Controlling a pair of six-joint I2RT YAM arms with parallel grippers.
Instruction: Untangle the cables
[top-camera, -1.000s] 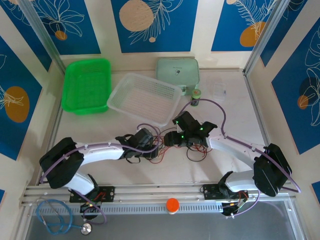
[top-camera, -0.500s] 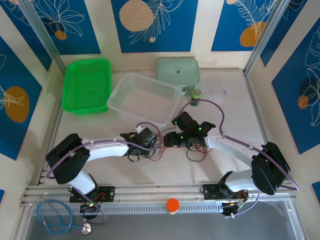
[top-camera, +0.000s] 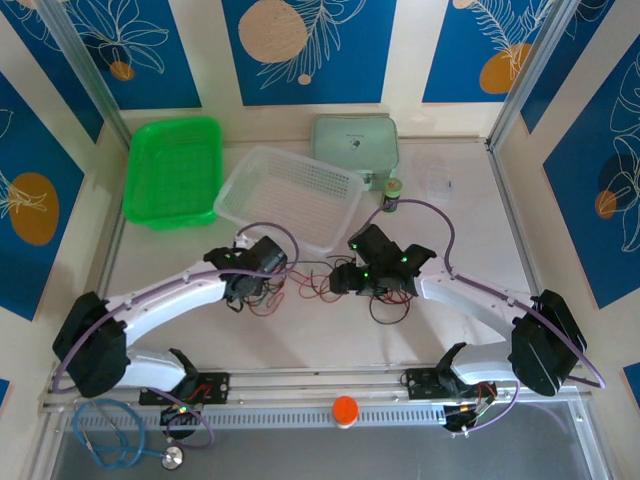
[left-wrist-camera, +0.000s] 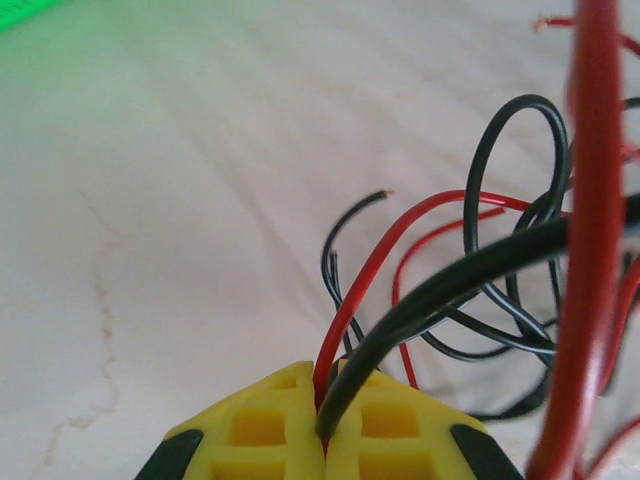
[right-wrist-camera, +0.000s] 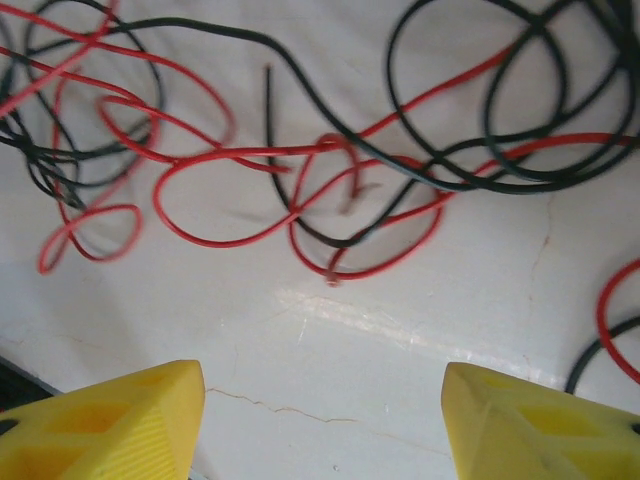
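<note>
The black cable has to come out of the red cable's loops opposite my left gripper, so my right gripper will next grab the black cable near its loose end (top-camera: 314, 281).
The cables are a thin red wire (top-camera: 306, 288) and a thin black wire (top-camera: 388, 312), looped together on the white table between my two arms. My left gripper (left-wrist-camera: 325, 385) is shut on both of them: the red cable (left-wrist-camera: 420, 215) and the black cable (left-wrist-camera: 470, 280) come out side by side from between the yellow pads. From above, the left gripper (top-camera: 264, 278) sits at the left end of the tangle. My right gripper (right-wrist-camera: 320, 400) is open just over the table, with red loops (right-wrist-camera: 231, 242) and a black strand (right-wrist-camera: 336, 241) lying ahead of it, untouched. From above, the right gripper (top-camera: 346, 278) stands at the tangle's right side.
A clear mesh tray (top-camera: 288, 196) lies just behind the tangle, a green basket (top-camera: 173, 170) at the back left, a pale green box (top-camera: 355, 146) and a small jar (top-camera: 391, 193) at the back. A stethoscope (top-camera: 112, 432) and an orange knob (top-camera: 345, 409) sit at the front rail.
My left gripper has shut on the red and black cables and swung left and back, drawing loops out to the left. The right arm has hardly moved.
</note>
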